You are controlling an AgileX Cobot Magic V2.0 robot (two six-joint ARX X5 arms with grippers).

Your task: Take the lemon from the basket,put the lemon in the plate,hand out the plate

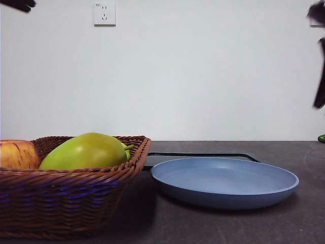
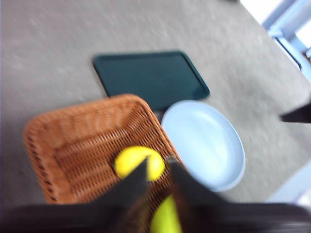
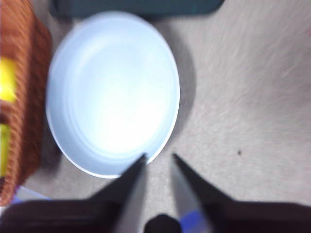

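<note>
Next, my right gripper takes hold of the light blue plate by its rim [image 3: 154,150] to hand out the plate with the lemon [image 3: 7,80].
In the left wrist view the lemon [image 2: 138,162], small and bright yellow, lies in the brown wicker basket [image 2: 82,141]. My left gripper [image 2: 158,163] hovers high over it, open by a narrow gap with nothing between the jaws. The light blue plate [image 1: 223,182] sits empty beside the basket [image 1: 61,203]. My right gripper [image 3: 159,158] hangs above the table just off the rim of the plate [image 3: 112,92], also narrowly open and empty. From the front the lemon is hidden behind other fruit.
A large yellow-green fruit [image 1: 86,151] and a red-yellow apple [image 1: 18,155] fill the basket. A flat black tray [image 2: 150,77] lies behind the plate. Black arm parts show at the top left corner [image 1: 20,5] and the right edge [image 1: 319,76]. A green object [image 1: 321,138] peeks in at far right.
</note>
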